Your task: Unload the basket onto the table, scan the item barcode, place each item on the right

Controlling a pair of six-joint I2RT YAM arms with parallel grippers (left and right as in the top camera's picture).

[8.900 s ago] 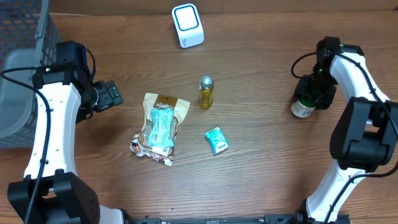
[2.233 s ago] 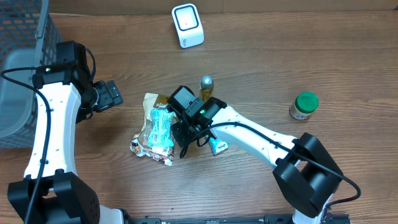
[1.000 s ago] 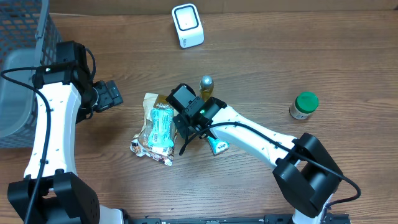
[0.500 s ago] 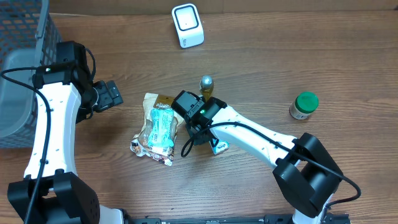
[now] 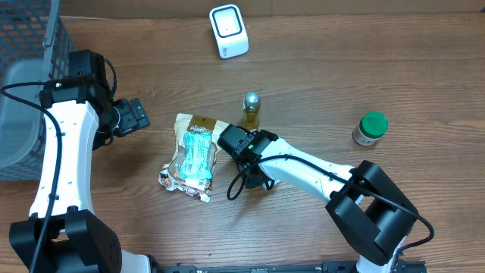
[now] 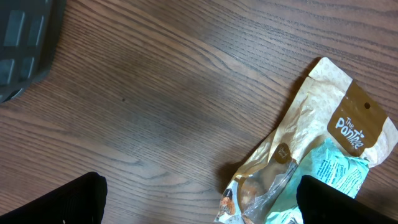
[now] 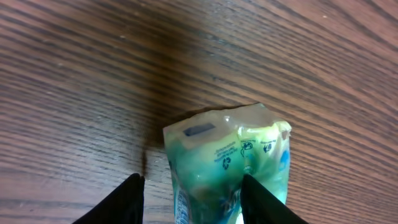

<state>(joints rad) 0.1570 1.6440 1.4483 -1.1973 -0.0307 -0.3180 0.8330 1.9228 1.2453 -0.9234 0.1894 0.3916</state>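
The right gripper grabs the small teal packet (image 7: 227,158) across its sides next. The packet's printed end stays free, and the packet then turns for scanning.
A small teal packet (image 7: 227,158) lies flat on the wooden table, its printed face up. My right gripper (image 7: 193,202) is open over it: the left finger stands clear of the packet and the right finger is over the packet, inside its edge. From overhead, the right gripper (image 5: 254,165) points down beside the snack bag and hides the packet. The white scanner (image 5: 228,30) with a blue ring stands at the far edge. My left gripper (image 5: 140,116) hangs open and empty to the left of the snack bag (image 5: 193,155).
A small bottle with a silver cap (image 5: 251,111) stands just behind the right gripper. A green-lidded jar (image 5: 370,129) stands at the right. A grey basket (image 5: 23,91) fills the left edge. The left wrist view shows the snack bag (image 6: 323,137) and bare wood.
My right gripper has moved right and toward the near edge, from the snack bag's side to over the teal packet. Its jaws have narrowed. The left arm has not moved.
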